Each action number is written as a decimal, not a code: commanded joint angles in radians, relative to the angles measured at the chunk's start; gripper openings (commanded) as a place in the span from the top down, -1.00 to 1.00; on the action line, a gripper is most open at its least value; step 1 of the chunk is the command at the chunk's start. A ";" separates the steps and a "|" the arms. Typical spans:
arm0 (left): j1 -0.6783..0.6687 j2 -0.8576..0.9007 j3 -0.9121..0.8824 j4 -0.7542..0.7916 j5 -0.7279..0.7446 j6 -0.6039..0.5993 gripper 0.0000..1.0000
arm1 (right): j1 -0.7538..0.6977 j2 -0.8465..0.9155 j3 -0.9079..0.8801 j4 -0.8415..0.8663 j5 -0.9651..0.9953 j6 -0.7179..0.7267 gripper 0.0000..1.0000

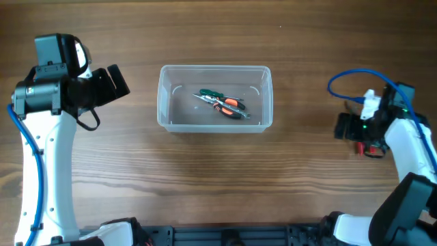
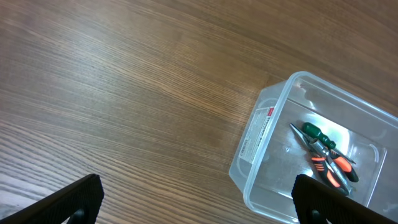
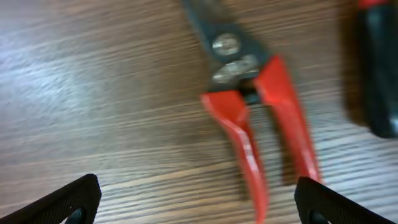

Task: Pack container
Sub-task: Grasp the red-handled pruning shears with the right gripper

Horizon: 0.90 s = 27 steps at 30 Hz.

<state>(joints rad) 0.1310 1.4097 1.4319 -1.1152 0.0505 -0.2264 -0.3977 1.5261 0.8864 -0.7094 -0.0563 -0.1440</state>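
Observation:
My right gripper isn't ready to close yet, because my fingers are still above the red handles [image 3: 308, 167], so it needs to move down about 4 cm before it closes on the pruning shears.
The clear plastic container [image 1: 215, 98] stands at the table's middle and holds a green-handled tool [image 1: 210, 94] and orange-handled pliers [image 1: 231, 106]. It also shows in the left wrist view [image 2: 311, 149]. My left gripper [image 2: 199, 202] is open and empty, held above bare wood to the left of the container. My right gripper [image 3: 196, 202] is open and hovers low over red-handled pruning shears lying on the table at the far right. In the overhead view the right arm's hand [image 1: 362, 126] hides most of those pruning shears.
A dark, red-tipped tool [image 3: 376, 68] lies just right of the red-handled pruning shears. A blue cable [image 1: 348, 85] loops over the right arm. The wooden table [image 1: 205, 184] stretches between the arms.

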 commanded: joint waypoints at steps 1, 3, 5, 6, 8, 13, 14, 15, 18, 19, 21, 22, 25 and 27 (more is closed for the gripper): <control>-0.003 0.000 0.001 0.000 0.013 -0.022 -0.99 | -0.032 0.015 0.030 0.012 -0.027 -0.013 -0.99; -0.003 0.000 0.001 0.000 0.013 -0.023 -1.00 | -0.032 0.043 0.030 0.016 -0.032 -0.013 -0.99; -0.003 0.000 0.001 0.000 0.013 -0.026 -1.00 | -0.032 0.075 0.030 0.021 -0.043 -0.013 -0.99; -0.003 0.000 0.001 0.000 0.013 -0.026 -1.00 | -0.032 0.096 0.030 0.026 -0.050 -0.013 -0.99; -0.003 0.000 0.001 0.000 0.013 -0.026 -0.99 | -0.032 0.127 0.030 0.037 -0.050 -0.013 -1.00; -0.003 0.000 0.001 0.000 0.012 -0.026 -0.99 | -0.032 0.194 0.030 0.075 -0.080 -0.014 -0.99; -0.003 0.000 0.001 0.000 0.012 -0.026 -0.99 | -0.032 0.201 0.030 0.083 -0.080 -0.014 -0.99; -0.003 0.000 0.001 0.000 0.012 -0.026 -1.00 | -0.032 0.212 0.030 0.093 -0.080 -0.014 -0.99; -0.003 0.000 0.001 0.000 0.012 -0.033 -0.99 | -0.032 0.229 0.030 0.107 -0.080 -0.014 -0.90; -0.003 0.000 0.001 0.000 0.012 -0.042 -1.00 | -0.032 0.233 0.030 0.110 -0.080 -0.013 -0.85; -0.003 0.000 0.001 0.000 0.013 -0.044 -0.99 | -0.032 0.236 0.030 0.116 -0.080 -0.013 -0.64; -0.003 0.000 0.001 0.000 0.013 -0.044 -1.00 | -0.032 0.236 0.030 0.118 -0.080 -0.011 -0.48; -0.003 0.000 0.001 0.000 0.013 -0.045 -1.00 | -0.032 0.236 0.030 0.118 -0.080 -0.011 -0.28; -0.003 0.000 0.001 0.000 0.013 -0.045 -0.99 | -0.032 0.236 0.030 0.119 -0.080 -0.011 -0.20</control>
<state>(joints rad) 0.1310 1.4097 1.4319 -1.1152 0.0505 -0.2535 -0.4294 1.7271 0.9192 -0.5896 -0.1043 -0.1585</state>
